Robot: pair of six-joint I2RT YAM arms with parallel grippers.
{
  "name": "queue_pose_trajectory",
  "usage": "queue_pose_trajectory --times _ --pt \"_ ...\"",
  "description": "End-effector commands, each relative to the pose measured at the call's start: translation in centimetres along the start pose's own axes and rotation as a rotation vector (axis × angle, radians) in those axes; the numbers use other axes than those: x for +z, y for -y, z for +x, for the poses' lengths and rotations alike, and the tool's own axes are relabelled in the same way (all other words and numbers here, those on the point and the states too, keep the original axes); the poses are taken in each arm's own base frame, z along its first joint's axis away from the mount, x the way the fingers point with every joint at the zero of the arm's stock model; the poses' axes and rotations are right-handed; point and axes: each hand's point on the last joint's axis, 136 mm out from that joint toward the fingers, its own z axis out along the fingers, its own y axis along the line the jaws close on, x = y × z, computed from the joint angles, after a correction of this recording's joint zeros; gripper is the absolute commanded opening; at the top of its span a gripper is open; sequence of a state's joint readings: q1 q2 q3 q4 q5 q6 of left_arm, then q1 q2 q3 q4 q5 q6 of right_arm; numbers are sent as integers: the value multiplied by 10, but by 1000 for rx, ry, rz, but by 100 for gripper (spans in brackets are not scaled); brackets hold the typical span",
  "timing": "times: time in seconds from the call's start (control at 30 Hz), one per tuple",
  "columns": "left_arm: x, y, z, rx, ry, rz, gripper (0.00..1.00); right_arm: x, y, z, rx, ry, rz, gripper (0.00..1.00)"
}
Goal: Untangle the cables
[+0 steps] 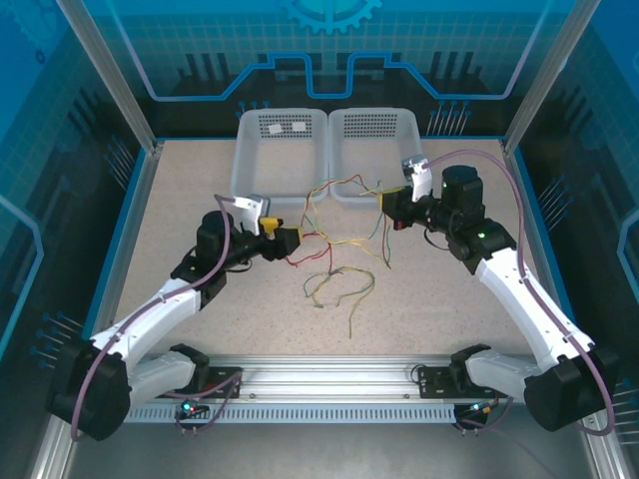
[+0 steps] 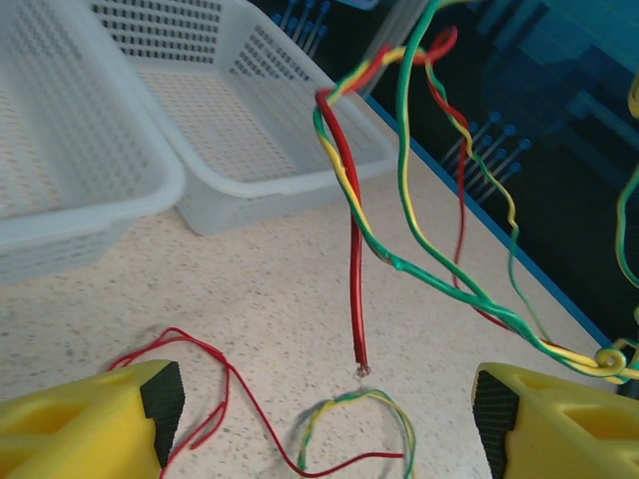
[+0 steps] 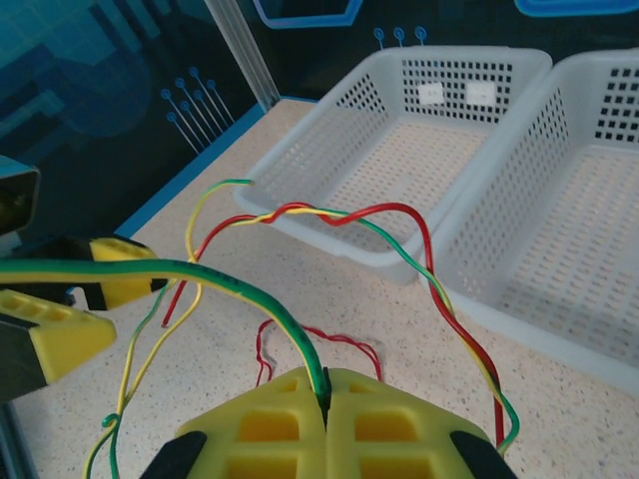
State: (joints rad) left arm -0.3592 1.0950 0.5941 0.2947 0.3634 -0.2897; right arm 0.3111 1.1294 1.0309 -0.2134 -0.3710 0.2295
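Observation:
The robot's left gripper will next pull the red cable free of the yellow-green cable, and it will grab the red cable by its dangling end [image 2: 359, 351] for that.
The cables [image 1: 339, 215] hang as a loose tangle of red and yellow-green wires between my two grippers, with one yellow-green loop [image 1: 337, 284] lying on the table below. My right gripper [image 3: 326, 399] is shut on a yellow-green cable [image 3: 200, 274], holding the bundle up near the baskets [image 1: 387, 203]. My left gripper [image 2: 329, 414] stands open at the left of the tangle [image 1: 290, 238]. A red cable end [image 2: 354, 299] dangles between its fingers without touching them. A thin red cable [image 2: 200, 364] lies on the table under it. A yellow-green curl [image 2: 611, 359] hangs in the air beyond its right finger.
Two white perforated baskets [image 1: 280, 150] [image 1: 374, 145] stand side by side at the back of the speckled table [image 1: 180, 200], just behind the hanging wires. Blue edging and aluminium posts [image 1: 135, 100] frame the table; glass walls enclose it.

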Motion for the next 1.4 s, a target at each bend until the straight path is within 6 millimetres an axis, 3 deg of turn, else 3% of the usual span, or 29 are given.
queue_pose_trajectory --times 0.0,0.33,0.43,0.5,0.67,0.8,0.93,1.2,1.37 --pt "5 19 -11 22 4 101 78 -9 -12 -14 -54 74 -55 0" --pt "15 13 -10 55 10 92 66 -8 -23 -10 -44 76 -136 0" --pt "19 13 -9 65 7 101 52 -7 -24 -7 -40 84 -145 0" --pt "20 13 -9 67 14 100 48 -6 -21 -6 -38 81 -134 0" --pt "17 12 -12 83 33 81 9 -2 -13 0 -35 56 -93 0" --pt "14 -1 -13 81 53 -1 0 1 10 3 -10 38 34 0" --pt "5 -30 -12 63 85 -169 0 -5 41 2 53 51 182 0" --pt "-4 -52 -10 57 101 -285 0 -32 89 -5 180 104 363 0" --pt "-20 -76 -16 4 162 -398 0 -54 121 1 260 122 494 0"
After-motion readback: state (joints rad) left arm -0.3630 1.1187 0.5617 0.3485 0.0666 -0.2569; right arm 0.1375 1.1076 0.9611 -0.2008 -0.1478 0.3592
